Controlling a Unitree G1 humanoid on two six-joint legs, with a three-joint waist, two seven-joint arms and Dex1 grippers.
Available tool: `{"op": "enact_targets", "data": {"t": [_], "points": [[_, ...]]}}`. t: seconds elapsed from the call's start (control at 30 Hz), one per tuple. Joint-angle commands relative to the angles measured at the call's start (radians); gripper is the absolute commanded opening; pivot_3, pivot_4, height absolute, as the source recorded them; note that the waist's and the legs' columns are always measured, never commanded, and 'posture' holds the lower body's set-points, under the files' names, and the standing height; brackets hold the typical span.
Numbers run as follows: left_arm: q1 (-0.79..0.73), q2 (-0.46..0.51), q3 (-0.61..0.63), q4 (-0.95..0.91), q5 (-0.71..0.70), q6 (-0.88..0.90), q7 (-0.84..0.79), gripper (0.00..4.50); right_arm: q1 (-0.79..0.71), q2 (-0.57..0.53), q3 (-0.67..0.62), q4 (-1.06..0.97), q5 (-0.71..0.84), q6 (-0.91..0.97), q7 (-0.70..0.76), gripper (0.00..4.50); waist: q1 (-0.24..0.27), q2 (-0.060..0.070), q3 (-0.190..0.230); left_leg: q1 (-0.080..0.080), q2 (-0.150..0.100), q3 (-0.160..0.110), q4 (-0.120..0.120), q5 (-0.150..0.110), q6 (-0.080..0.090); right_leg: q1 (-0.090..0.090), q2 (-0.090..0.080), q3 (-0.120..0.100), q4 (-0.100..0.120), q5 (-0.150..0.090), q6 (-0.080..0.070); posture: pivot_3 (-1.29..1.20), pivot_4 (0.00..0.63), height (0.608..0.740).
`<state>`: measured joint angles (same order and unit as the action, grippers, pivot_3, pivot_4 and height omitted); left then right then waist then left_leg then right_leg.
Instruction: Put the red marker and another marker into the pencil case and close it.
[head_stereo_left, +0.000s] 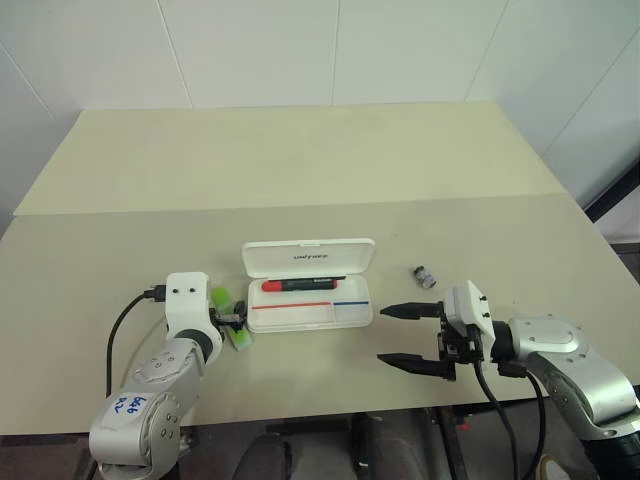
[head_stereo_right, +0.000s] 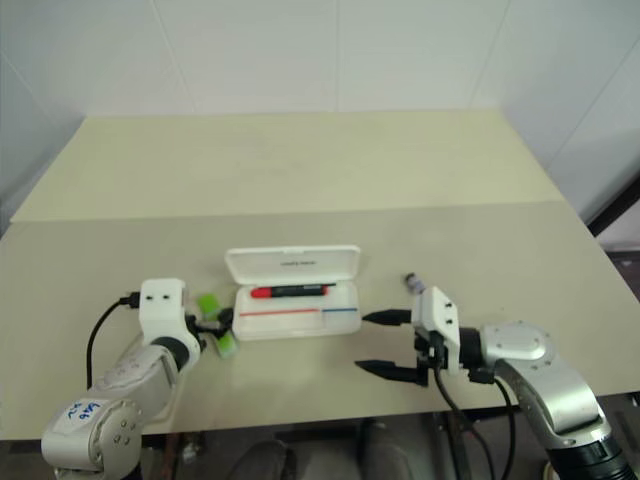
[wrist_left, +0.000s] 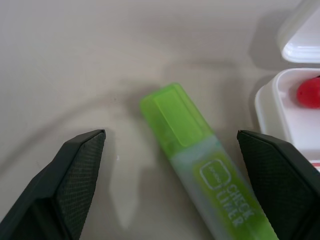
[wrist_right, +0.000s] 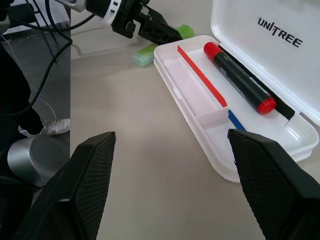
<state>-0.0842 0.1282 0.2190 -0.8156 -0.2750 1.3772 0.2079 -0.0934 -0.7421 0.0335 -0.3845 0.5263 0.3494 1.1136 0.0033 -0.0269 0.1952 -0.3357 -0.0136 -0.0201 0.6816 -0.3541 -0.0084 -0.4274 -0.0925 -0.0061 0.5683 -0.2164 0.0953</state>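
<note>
The left gripper's fingers are on either side of the highlighter (wrist_left: 200, 165) and would hold it if they closed now, so the left gripper needs to close on it.
The white pencil case (head_stereo_left: 309, 258) lies open in the middle of the table, lid tipped back. The red marker (head_stereo_left: 300, 285) rests inside it along the hinge side, its red cap toward my left arm. The light green highlighter (wrist_left: 200, 165), the other marker, lies flat on the table just left of the case. My left gripper (head_stereo_left: 236, 322) is open, one finger on each side of the highlighter, neither pad (wrist_left: 75, 175) touching it. To the right of the case my right gripper (head_stereo_left: 384, 335) is open and empty, pointing at the case tray (wrist_right: 200, 125).
A small grey cylindrical object (head_stereo_left: 425, 276) lies on the table (head_stereo_left: 300, 180) just behind my right gripper. A black cable (head_stereo_left: 125, 320) loops beside my left wrist. The table's front edge runs close under both arms.
</note>
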Motion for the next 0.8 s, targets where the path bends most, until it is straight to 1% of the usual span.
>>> {"op": "enact_targets", "data": {"t": [0.03, 0.13, 0.4, 0.43, 0.53, 0.7, 0.8], "points": [[-0.017, -0.001, 0.008, -0.014, 0.040, 0.079, 0.006, 4.50, -0.003, -0.002, -0.006, -0.031, 0.005, 0.000, -0.005, 3.78, 0.000, 0.000, 0.000, 0.000, 0.000, 0.000, 0.000, 0.000, 0.000, 0.000, 0.000, 0.000, 0.000, 0.000, 0.000, 0.00, 0.150, 0.740], [-0.029, 0.002, 0.009, -0.015, 0.057, 0.111, 0.000, 3.87, -0.010, -0.002, -0.005, -0.032, 0.005, 0.007, -0.010, 3.83, -0.004, 0.000, 0.000, 0.000, 0.000, 0.000, 0.000, 0.000, 0.000, 0.000, 0.000, 0.000, 0.000, 0.000, 0.000, 0.00, 0.150, 0.740], [-0.063, 0.004, 0.017, 0.015, 0.102, 0.122, -0.008, 1.23, -0.024, -0.001, -0.003, -0.027, 0.001, 0.012, -0.016, 3.83, -0.003, 0.000, 0.000, 0.001, 0.001, 0.000, -0.001, 0.000, 0.000, 0.000, 0.002, 0.002, 0.000, 0.000, 0.000, 0.00, 0.150, 0.740], [-0.069, 0.007, 0.018, 0.021, 0.107, 0.122, -0.009, 1.08, -0.026, -0.001, -0.003, -0.026, 0.001, 0.012, -0.017, 3.83, -0.003, 0.000, 0.000, 0.001, 0.001, 0.000, -0.001, 0.000, 0.000, 0.000, 0.002, 0.002, 0.000, 0.000, 0.000, 0.00, 0.150, 0.740], [-0.079, 0.014, 0.020, 0.033, 0.117, 0.103, -0.015, 1.09, -0.031, 0.000, -0.004, -0.023, 0.000, 0.014, -0.018, 3.83, -0.003, 0.000, 0.000, 0.001, 0.001, 0.000, -0.001, 0.000, 0.000, 0.000, 0.002, 0.002, 0.000, 0.000, 0.000, 0.00, 0.150, 0.740], [-0.108, 0.044, 0.053, 0.086, 0.119, -0.021, -0.050, 1.09, -0.027, -0.004, -0.013, -0.016, -0.007, 0.011, -0.019, 3.83, -0.003, 0.000, 0.000, 0.001, 0.002, 0.000, -0.001, 0.001, -0.001, 0.000, 0.003, 0.002, 0.000, 0.001, -0.001, 0.00, 0.150, 0.740], [-0.119, 0.055, 0.082, 0.111, 0.108, -0.044, -0.076, 1.09, -0.021, -0.007, -0.019, -0.019, -0.010, 0.013, -0.019, 3.83, -0.003, 0.000, 0.000, 0.001, 0.005, 0.000, -0.001, 0.001, -0.002, 0.000, 0.006, 0.002, -0.001, 0.001, -0.002, 0.00, 0.150, 0.740]]}}
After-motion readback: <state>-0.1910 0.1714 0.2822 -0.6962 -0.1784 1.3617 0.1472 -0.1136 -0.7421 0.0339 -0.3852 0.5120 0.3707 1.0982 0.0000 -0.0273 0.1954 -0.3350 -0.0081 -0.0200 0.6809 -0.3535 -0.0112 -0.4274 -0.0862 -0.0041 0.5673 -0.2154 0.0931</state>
